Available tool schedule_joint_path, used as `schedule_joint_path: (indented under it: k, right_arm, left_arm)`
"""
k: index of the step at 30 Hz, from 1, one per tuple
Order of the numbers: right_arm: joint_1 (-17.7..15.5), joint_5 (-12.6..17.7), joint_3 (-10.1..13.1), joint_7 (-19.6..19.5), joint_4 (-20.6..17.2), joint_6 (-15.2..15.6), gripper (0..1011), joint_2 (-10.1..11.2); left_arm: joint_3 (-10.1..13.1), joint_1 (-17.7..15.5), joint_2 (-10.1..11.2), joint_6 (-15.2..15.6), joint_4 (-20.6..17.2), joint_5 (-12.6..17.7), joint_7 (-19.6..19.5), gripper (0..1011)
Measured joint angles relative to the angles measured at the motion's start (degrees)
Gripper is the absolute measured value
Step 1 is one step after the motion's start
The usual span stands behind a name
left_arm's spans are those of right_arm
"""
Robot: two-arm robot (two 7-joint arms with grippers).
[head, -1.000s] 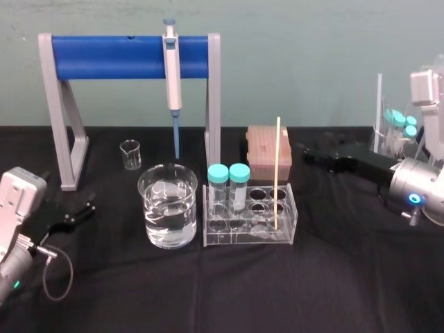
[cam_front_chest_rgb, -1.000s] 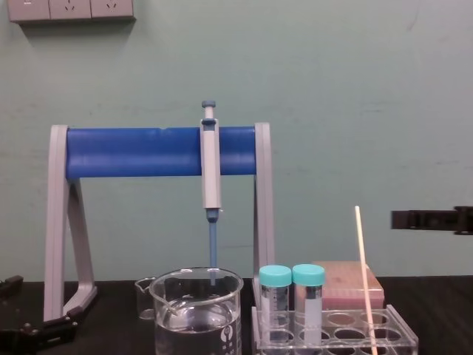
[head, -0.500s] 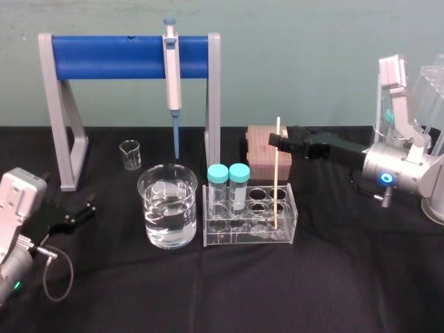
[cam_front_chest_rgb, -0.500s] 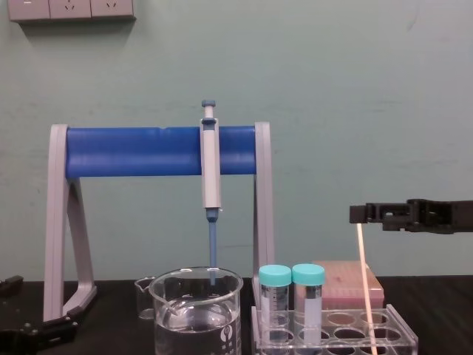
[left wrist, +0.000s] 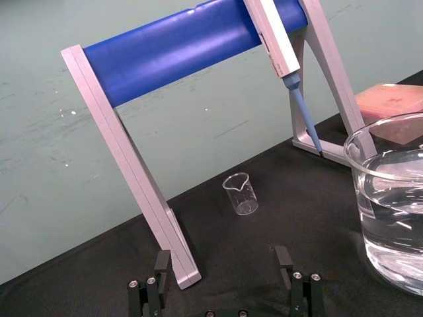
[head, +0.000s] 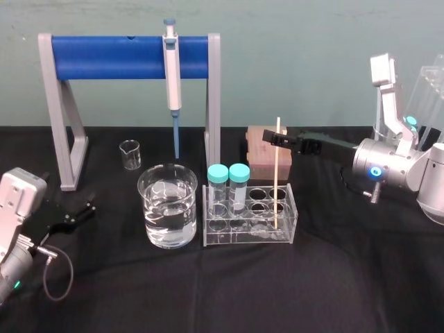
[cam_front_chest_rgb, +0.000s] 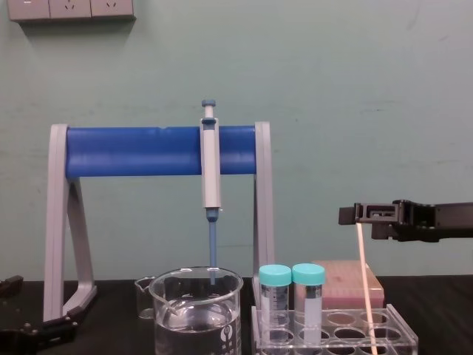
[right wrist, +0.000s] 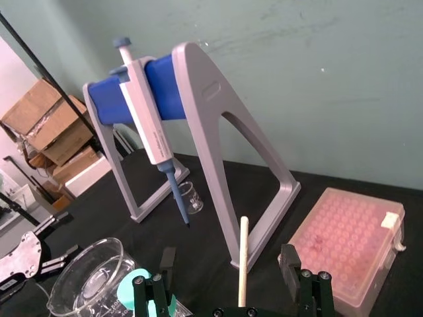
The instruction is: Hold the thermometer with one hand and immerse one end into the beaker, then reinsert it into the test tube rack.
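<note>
My right gripper grabs the wooden stick by its upper shaft next. That part stands free above the rack, while the rack hole surrounds the wooden stick's lower end.
The wooden stick is a thin cream rod standing upright in the right end of the clear test tube rack. My right gripper reaches in from the right at the rod's upper end. In the right wrist view, the right gripper is open, with the wooden stick between its fingers and touching neither. The large beaker holds clear water just left of the rack. My left gripper hovers open above the black cloth at the far left, and its wrist view shows the left gripper empty.
A grey stand with a blue bar holds a hanging pipette behind the beaker. A small glass beaker sits under it. Two teal-capped tubes stand in the rack's left end. A pink tip box lies behind the rack.
My right gripper has swung left from the table's right side until its open fingers straddle the wooden stick's top. The left arm and the wooden stick have not moved.
</note>
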Motion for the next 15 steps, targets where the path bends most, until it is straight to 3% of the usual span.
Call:
schedule_joint_path:
  k: [15]
  right_arm:
    - [1.5,0.3,-1.6,-0.3,3.1,-0.4,1003,-1.0]
  left_arm:
    - [0.0,0.0,0.0,0.0,0.0,0.0,0.0,1004]
